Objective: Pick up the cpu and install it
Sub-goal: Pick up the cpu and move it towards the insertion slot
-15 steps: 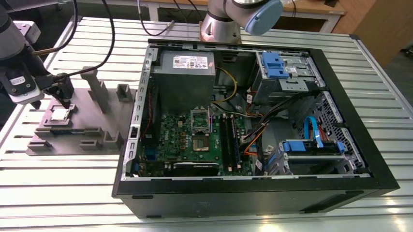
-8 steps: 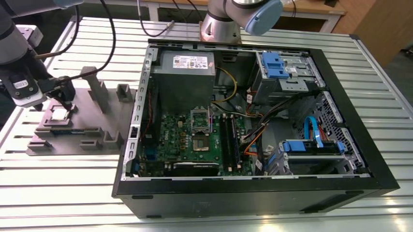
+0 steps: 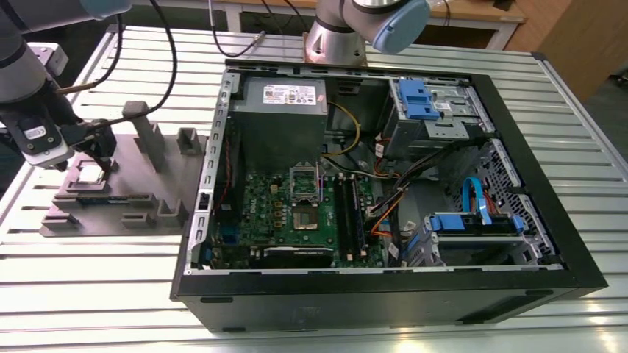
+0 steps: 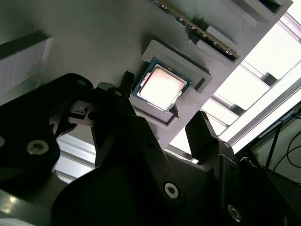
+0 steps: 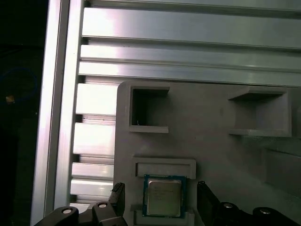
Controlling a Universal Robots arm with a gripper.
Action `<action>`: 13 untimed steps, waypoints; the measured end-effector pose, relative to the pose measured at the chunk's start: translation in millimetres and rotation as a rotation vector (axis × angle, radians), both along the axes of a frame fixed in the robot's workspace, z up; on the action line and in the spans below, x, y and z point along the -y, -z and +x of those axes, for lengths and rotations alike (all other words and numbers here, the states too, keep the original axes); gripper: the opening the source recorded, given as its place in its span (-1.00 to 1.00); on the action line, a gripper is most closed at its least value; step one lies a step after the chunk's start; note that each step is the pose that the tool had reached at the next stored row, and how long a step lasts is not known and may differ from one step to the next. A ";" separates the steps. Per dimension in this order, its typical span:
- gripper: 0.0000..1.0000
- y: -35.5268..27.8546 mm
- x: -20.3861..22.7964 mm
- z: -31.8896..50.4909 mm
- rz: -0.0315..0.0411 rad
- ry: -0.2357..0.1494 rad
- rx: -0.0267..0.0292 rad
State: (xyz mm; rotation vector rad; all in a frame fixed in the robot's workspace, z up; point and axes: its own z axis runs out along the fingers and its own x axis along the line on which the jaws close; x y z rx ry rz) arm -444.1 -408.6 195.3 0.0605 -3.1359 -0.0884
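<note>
I will next grab the cpu by its open side edges, since raised tray blocks cover its opposite ends. Then I will install it.
The cpu [image 3: 90, 173] is a small square chip with a shiny metal top. It lies flat in a shallow pocket of the grey holder tray [image 3: 118, 193] at the exterior view's left, outside the computer case. My gripper [image 3: 101, 160] hangs just above it. Both wrist views show the cpu [image 4: 161, 88] [image 5: 163, 196] lying between the two dark fingers [image 4: 126, 84] [image 5: 206, 200], which stand apart on either side of it without touching it. The gripper [image 4: 162, 106] [image 5: 162, 201] is open and holds nothing.
The open computer case [image 3: 393, 294] lies on the slatted metal table [image 3: 88, 257], with the motherboard [image 3: 284, 213] and its socket frame [image 3: 305, 197] inside. Upright posts [image 3: 147, 140] rise from the holder tray beside the gripper. A memory stick [image 4: 197, 23] rests in a slot near the cpu.
</note>
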 end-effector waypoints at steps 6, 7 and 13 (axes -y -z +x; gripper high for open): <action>0.42 0.3 0.0 0.0 0.0001 0.000 0.0002; 0.42 0.5 0.0 0.0 0.0002 0.000 0.0003; 0.42 5.7 0.0 0.1 0.0001 0.001 0.0003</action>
